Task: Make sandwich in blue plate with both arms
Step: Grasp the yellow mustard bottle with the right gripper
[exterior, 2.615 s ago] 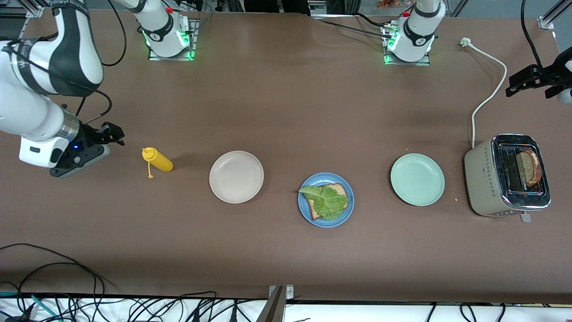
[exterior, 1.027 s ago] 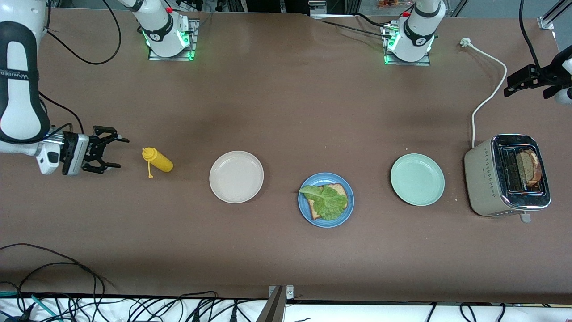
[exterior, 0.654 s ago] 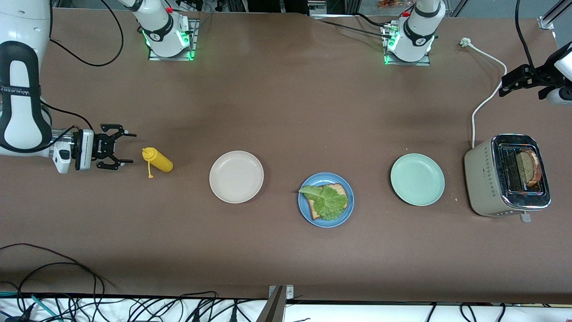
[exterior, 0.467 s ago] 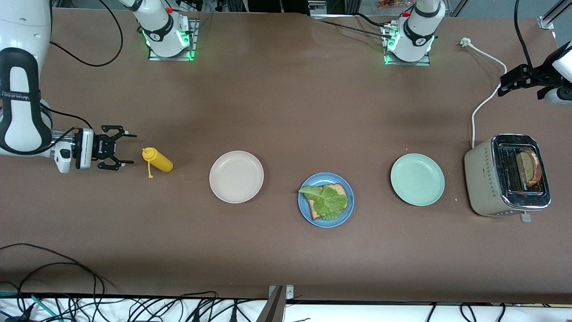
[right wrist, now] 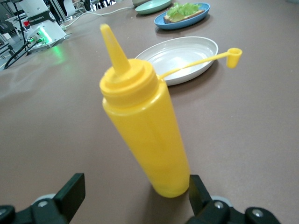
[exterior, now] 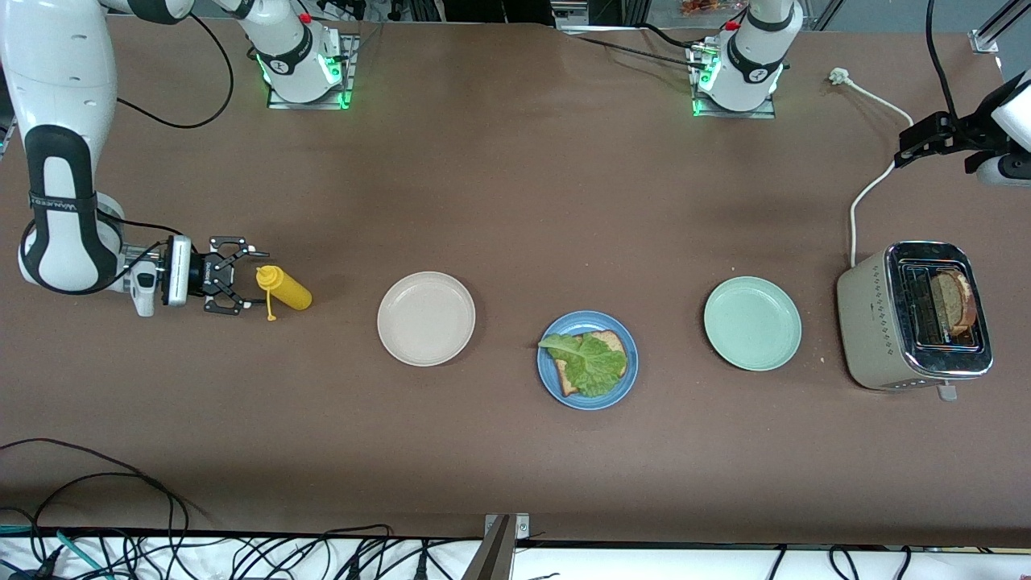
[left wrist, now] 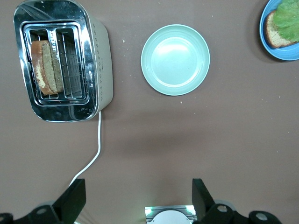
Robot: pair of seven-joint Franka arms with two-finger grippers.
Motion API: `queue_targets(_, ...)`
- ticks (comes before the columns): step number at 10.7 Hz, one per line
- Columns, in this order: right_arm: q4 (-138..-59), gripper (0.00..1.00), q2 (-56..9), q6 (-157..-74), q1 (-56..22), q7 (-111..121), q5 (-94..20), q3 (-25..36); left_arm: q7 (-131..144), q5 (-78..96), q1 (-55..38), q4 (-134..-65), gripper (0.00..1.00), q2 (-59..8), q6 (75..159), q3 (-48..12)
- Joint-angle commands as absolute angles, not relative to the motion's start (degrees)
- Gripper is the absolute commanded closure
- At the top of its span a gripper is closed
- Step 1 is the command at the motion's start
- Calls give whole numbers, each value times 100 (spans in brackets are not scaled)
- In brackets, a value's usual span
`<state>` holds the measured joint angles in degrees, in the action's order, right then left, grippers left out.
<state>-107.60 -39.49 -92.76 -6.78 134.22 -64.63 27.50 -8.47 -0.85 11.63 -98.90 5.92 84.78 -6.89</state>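
Note:
The right gripper needs to grab the squeeze bottle's straight-sided body point(exterior: 290, 290) next, because the bottle's top narrows to a sloping nozzle with a strap that sticks out.
The blue plate point(exterior: 548, 374) holds one brown bread slice point(exterior: 611, 341) with a green lettuce leaf point(exterior: 590, 361) on it. This plate point(left wrist: 286, 53) also shows in the left wrist view. A second bread slice point(exterior: 956, 301) stands in a toaster slot. My right gripper point(exterior: 244, 278) hangs low and open just beside a yellow squeeze bottle point(exterior: 285, 289), toward the right arm's end. In the right wrist view that bottle point(right wrist: 142, 126) stands close before the open fingers point(right wrist: 70, 193). My left gripper point(exterior: 914, 147) is open and empty high over the table by the toaster's cord.
A beige-white plate point(exterior: 426, 318) lies between the bottle and the blue plate. A mint-green plate point(exterior: 752, 323) and a steel toaster point(exterior: 913, 316) sit toward the left arm's end. The toaster's white cord point(exterior: 874, 181) runs toward the left arm's base. The bottle's cap point(right wrist: 233, 56) dangles on its strap.
My right gripper has turned level, dropped low and slid along the table up to the yellow bottle. The left gripper has drifted slightly toward the arms' bases. Food and plates are unmoved.

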Motion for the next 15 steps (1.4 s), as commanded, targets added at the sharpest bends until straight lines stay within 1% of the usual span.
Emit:
queue_targets(1,-10530,1,-4166,-9105,-607,13824,-6776,2567,-932,61,1178,-9835,0,633,8376,-686)
queue_targets(6,-10407,1,-4368,-9106,-606,14027,-7188,2321,-905,132,1178,-9756,0,598,8385,-677)
queue_targets(7,-10406,19,-4368,-9114,-624,14019,-7242,2294,-905,132,1178,-9756,0,598,8385,-677)
queue_targets(8,-10389,60,-4368,-9140,-685,14010,-7294,2285,-905,132,1186,-9756,0,598,8376,-677)
queue_targets(9,-10319,79,-4368,-9175,-694,13940,-7330,2155,-905,132,1195,-9756,0,598,8376,-677)
queue_targets(10,-10179,93,-4359,-9219,-703,13887,-7339,2032,-897,132,1195,-9756,0,598,8385,-677)
queue_targets(11,-9995,95,-4351,-9324,-808,13713,-7330,1978,-888,132,1187,-9756,0,598,8376,-677)
queue_targets(13,-9608,95,-4202,-9456,-1176,12802,-7243,2012,-888,132,1195,-9756,0,598,8385,-677)
queue_targets(15,-9292,95,-4044,-9955,-1554,11983,-7102,2021,-896,141,1195,-9756,0,598,8385,-668)
